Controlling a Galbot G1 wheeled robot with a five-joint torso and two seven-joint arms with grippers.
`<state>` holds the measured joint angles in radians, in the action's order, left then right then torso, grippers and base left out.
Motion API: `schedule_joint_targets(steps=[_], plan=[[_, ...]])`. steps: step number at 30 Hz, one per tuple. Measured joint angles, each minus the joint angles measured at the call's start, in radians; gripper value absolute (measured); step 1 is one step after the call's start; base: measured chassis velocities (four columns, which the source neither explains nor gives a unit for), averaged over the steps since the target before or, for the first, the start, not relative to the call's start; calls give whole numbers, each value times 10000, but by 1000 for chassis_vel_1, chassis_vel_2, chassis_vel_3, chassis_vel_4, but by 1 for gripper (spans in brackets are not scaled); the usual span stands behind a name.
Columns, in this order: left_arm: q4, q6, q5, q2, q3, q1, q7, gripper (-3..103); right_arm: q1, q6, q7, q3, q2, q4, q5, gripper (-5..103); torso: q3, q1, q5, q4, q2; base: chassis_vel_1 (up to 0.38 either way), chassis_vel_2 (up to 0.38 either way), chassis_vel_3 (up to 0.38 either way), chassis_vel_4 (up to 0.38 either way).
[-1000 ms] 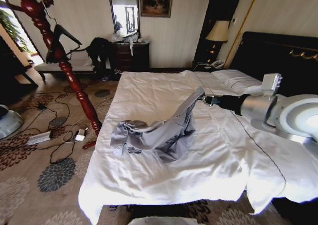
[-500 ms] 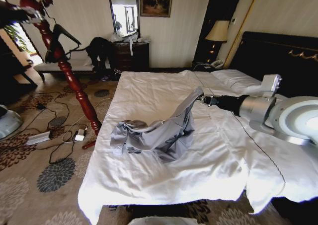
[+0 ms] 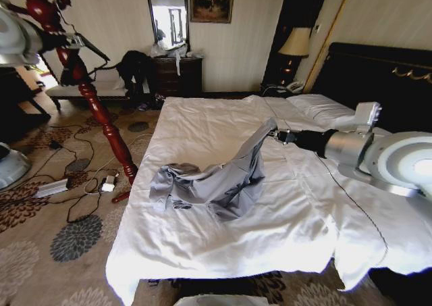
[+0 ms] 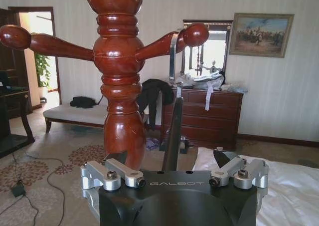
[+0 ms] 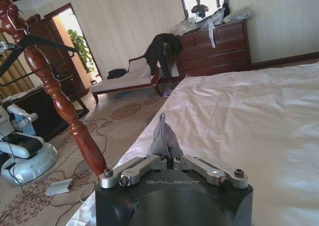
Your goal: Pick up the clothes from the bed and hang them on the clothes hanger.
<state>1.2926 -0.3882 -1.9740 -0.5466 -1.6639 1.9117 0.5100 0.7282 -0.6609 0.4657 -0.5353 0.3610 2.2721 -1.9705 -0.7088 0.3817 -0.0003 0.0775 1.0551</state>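
Observation:
The hanger's silver hook (image 4: 178,42) is filled by the peg, but its slim black body (image 4: 173,136) hangs free, so my left gripper should grab the hanger there next.
The clothes (image 3: 223,181), a light grey-blue shirt, lie crumpled in the middle of the white bed (image 3: 202,120). One end of the shirt is pulled up toward the headboard side. My right gripper (image 3: 277,135) is shut on that raised fabric; in the right wrist view its fingers (image 5: 167,158) pinch a peak of cloth (image 5: 163,138). The black clothes hanger (image 3: 94,51) hangs by its silver hook (image 4: 173,56) on a peg of the red wooden coat stand (image 3: 101,113). My left gripper (image 4: 174,176) is open, with the hanger's black body (image 4: 172,131) between its spread fingers.
Cables and a power strip (image 3: 54,186) litter the carpet left of the bed. A dresser (image 3: 177,76), a black garment heap (image 3: 135,66) and a bench stand at the back wall. Pillows (image 3: 324,107), a black headboard (image 3: 378,76) and a lamp (image 3: 295,44) are at right.
My left arm has come in at the upper left and reached the hanger on the coat stand. The right gripper and the shirt have stayed put.

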Motion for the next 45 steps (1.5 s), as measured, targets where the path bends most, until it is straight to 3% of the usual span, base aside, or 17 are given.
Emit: schedule_joint_targets(steps=[6,7,9,13,14,16,18,22,24,25,27,33,45], plan=[[-737,-286,16,-581,-451,547,89,97,39,18,55,-2,44,1,-29,1,0,1,7,7,-1,0,0,0,0],[-853,-350,87,-707,-610,746,149,89,27,26,60,-2,34,3,-66,1,0,1,6,6,0,0,0,0,0],[-915,-375,141,-770,-710,864,160,89,7,30,61,-14,16,12,-127,1,0,1,3,5,0,0,0,0,0],[-1252,-513,290,-1009,-927,1124,155,66,-157,-5,84,-142,-99,-43,-441,1,0,1,3,2,0,0,0,0,0],[-1252,-513,290,-1009,-927,1124,155,66,-157,-5,84,-142,-99,-43,-441,1,0,1,3,2,0,0,0,0,0],[-1342,-527,355,-1066,-996,1261,153,56,-162,-26,86,-192,-166,-106,-496,1,1,0,5,6,0,0,0,0,0],[-1350,-529,387,-1069,-1029,1313,153,56,-157,-32,86,-199,-183,-121,-502,1,1,0,3,6,0,0,0,0,0],[-1375,-514,540,-1053,-1144,1470,154,34,-145,-37,80,-163,-188,-140,-504,1,0,1,2,4,0,0,0,0,0],[-1380,-506,544,-1042,-1144,1470,154,34,-138,-37,77,-147,-187,-141,-495,1,0,1,3,4,0,0,0,0,0],[-1367,-495,545,-986,-1124,1427,154,24,-109,-38,70,-117,-183,-137,-468,1,0,1,4,6,0,0,0,0,0],[-1220,-474,540,-845,-995,1268,125,18,-75,-42,65,-98,-158,-128,-439,1,0,2,3,6,-1,0,0,0,0],[-796,-357,912,-485,-651,1012,43,16,-31,-44,63,-4,-119,-75,-353,1,1,0,3,6,1,0,0,0,0],[-377,453,1472,-325,-159,227,-275,16,24,-32,20,39,-50,-32,-194,1,0,0,2,6,1,0,0,0,0]])
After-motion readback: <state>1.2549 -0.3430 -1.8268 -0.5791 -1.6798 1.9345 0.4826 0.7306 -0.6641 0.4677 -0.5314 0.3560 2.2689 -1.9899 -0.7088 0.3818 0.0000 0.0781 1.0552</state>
